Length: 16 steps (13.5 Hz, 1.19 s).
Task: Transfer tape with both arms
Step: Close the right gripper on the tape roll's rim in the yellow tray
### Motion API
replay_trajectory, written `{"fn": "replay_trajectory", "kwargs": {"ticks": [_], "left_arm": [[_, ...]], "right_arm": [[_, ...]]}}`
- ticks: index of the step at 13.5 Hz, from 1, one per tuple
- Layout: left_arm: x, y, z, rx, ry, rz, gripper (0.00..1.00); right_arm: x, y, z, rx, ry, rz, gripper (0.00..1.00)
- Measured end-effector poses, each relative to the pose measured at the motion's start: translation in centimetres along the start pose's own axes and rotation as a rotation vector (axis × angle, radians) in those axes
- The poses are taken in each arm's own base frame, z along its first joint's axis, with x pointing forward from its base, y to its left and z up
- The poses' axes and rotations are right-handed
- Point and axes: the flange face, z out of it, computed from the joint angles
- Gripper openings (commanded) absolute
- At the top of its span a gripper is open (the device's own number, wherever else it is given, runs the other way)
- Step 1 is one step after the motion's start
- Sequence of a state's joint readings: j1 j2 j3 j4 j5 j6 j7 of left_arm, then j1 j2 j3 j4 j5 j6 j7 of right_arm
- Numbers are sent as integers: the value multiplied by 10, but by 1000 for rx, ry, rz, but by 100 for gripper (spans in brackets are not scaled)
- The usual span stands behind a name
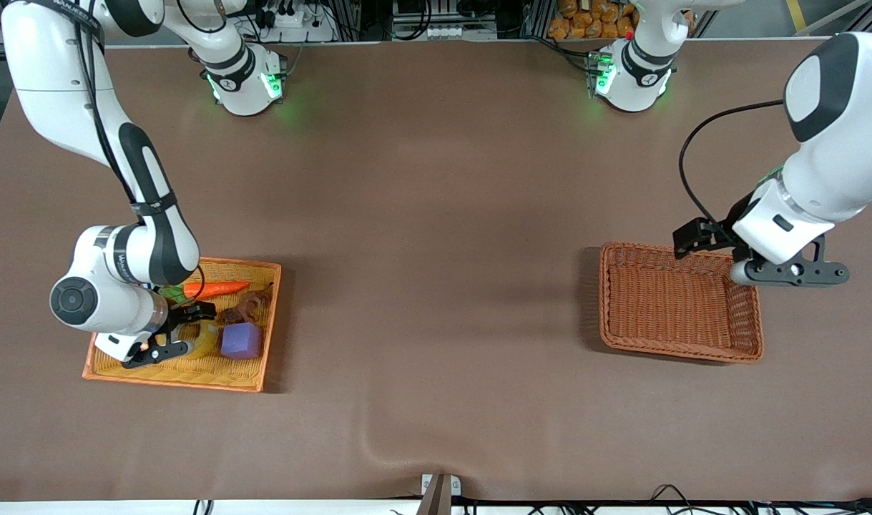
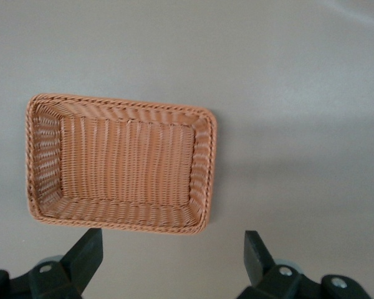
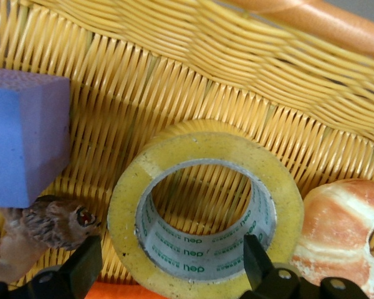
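Next, my right gripper grips the tape roll by its ring side (image 1: 202, 342) to transfer the tape to the brown basket.
The tape (image 3: 206, 205), a yellowish roll with a grey printed core, lies flat in the yellow wicker tray (image 1: 253, 375) at the right arm's end of the table. In the front view only a sliver of the tape (image 1: 205, 342) shows beside the hand. My right gripper (image 3: 171, 265) is open low over the roll, one fingertip (image 3: 257, 258) over its hole and the other outside the ring. From the front, the right gripper (image 1: 192, 318) is down in the tray. My left gripper (image 2: 173, 255) is open and empty, and the left gripper (image 1: 693, 237) hangs over the rim of the brown basket (image 1: 675, 354).
Sharing the tray with the tape are a purple block (image 1: 241, 340), an orange carrot (image 1: 217, 288), a brown four-legged animal figure (image 3: 50, 227) and a bread roll (image 3: 343, 230). The brown basket (image 2: 202, 162) holds nothing. Bare brown tabletop lies between tray and basket.
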<state>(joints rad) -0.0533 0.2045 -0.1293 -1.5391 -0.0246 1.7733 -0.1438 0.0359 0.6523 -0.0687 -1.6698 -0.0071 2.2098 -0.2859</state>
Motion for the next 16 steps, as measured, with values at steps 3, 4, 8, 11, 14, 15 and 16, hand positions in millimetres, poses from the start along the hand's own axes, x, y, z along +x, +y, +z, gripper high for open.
{"fn": "replay_trajectory", "kwargs": {"ticks": [3,4,8,11,14,15,16], "left_arm": [[7,3,7,-3,-6,-6,100],[8,3,10,-3,-9,-13,100],[8,17,11,-5,-4,-73,100],[9,22,12,-8,8,-79,100],[12,21,18,-8,5,-81,100],[12,21,20,-8,3,-81,100],[13,21,21,-3,2,-79,100]], "right_arm": [[0,0,0,0,-1,1,100],[0,0,0,2,-2,2,100],[0,-1,0,7,-2,10,100],[1,-6,-4,24,-29,7,100],[2,-7,-11,42,-54,12,100],[2,-9,-11,48,-60,13,100],[2,-10,-9,56,-65,14,99]]}}
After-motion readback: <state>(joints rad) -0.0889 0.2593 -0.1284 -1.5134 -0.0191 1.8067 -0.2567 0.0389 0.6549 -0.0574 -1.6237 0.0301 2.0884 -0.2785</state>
